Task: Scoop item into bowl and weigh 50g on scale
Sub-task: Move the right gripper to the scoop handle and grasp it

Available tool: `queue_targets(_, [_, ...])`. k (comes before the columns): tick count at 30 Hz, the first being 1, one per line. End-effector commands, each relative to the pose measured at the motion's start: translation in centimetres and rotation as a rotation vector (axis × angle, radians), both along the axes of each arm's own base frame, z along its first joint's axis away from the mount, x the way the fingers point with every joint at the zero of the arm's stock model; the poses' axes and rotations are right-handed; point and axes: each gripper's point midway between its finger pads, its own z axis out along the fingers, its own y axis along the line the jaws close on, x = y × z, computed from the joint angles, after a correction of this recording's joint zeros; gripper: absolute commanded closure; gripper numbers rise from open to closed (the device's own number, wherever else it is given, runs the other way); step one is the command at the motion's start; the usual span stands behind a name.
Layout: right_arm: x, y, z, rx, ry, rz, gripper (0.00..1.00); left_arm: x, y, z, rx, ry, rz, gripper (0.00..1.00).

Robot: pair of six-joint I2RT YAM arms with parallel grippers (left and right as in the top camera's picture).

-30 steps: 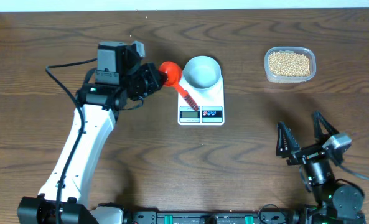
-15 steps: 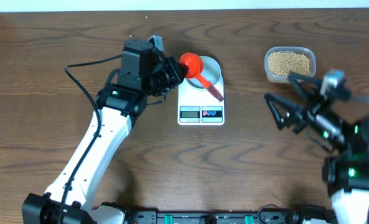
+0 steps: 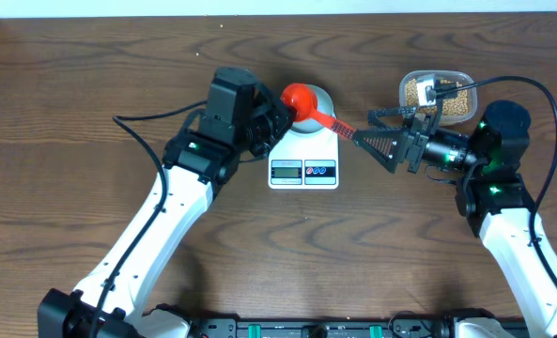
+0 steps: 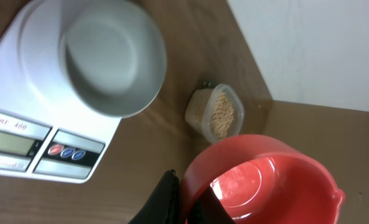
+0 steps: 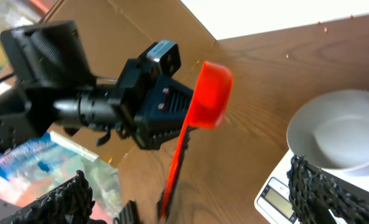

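My right gripper grabs the red scoop (image 3: 303, 98) by its handle (image 3: 345, 130) next, so the cup stays free to scoop beans into the bowl.
My left gripper (image 3: 280, 111) is shut on the rim of an empty red scoop (image 3: 303, 98) and holds it over the white bowl (image 3: 323, 105), which stands on the white scale (image 3: 303, 158). The scoop's handle (image 3: 342, 127) points right, at my open right gripper (image 3: 377, 137), whose fingers are spread around the handle's tip. In the left wrist view the bowl (image 4: 112, 56) is empty, and the jaws (image 4: 184, 200) clamp the scoop (image 4: 265, 180). In the right wrist view the scoop (image 5: 209, 93) and its handle hang between my open fingers (image 5: 190, 199). The tan beans (image 3: 447, 97) lie in a clear tub.
The clear tub (image 3: 464, 111) stands at the back right, partly hidden by my right arm; it also shows in the left wrist view (image 4: 214, 114). The scale's display and three buttons (image 3: 303, 170) face the front. The bowl (image 5: 346, 130) and scale (image 5: 277, 196) show at the centre.
My left arm carried the scoop rightward, from beside the scale to over the bowl. My right arm swung up from the front right to the scoop's handle, jaws open.
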Motion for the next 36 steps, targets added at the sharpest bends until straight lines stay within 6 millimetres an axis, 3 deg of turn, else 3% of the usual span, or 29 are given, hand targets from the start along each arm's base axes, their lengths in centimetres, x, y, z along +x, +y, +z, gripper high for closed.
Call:
queue_targets(1, [0.2,0.4,0.6,0.024,0.045,0.006,0.01,-0.3,0.2,-0.6,0.041,0.022,0.040,0.93])
queue_targets(4, [0.4,0.9,0.2,0.015,0.049,-0.009,0.18,-0.7,0.5,-1.3,0.077,0.041,0.054,0.93])
queue_targets(9, [0.9,2.5,-1.4,-0.028,0.113,-0.075,0.34,-1.3,0.2,-1.8,0.093,0.062,0.046,0.93])
queue_targets(13, [0.8,3.8,-3.0,-0.076,0.165,-0.122,0.40,-1.4,1.1,-2.4,0.136,0.077,0.079,0.93])
queue_targets(23, [0.4,5.2,-3.3,-0.094,0.160,-0.120,0.65,-2.2,1.7,-3.4,0.169,0.124,0.084,0.93])
queue_targets(36, [0.1,6.4,-4.5,-0.111,0.191,-0.092,0.71,-2.7,0.8,-3.4,0.146,0.143,0.078,0.93])
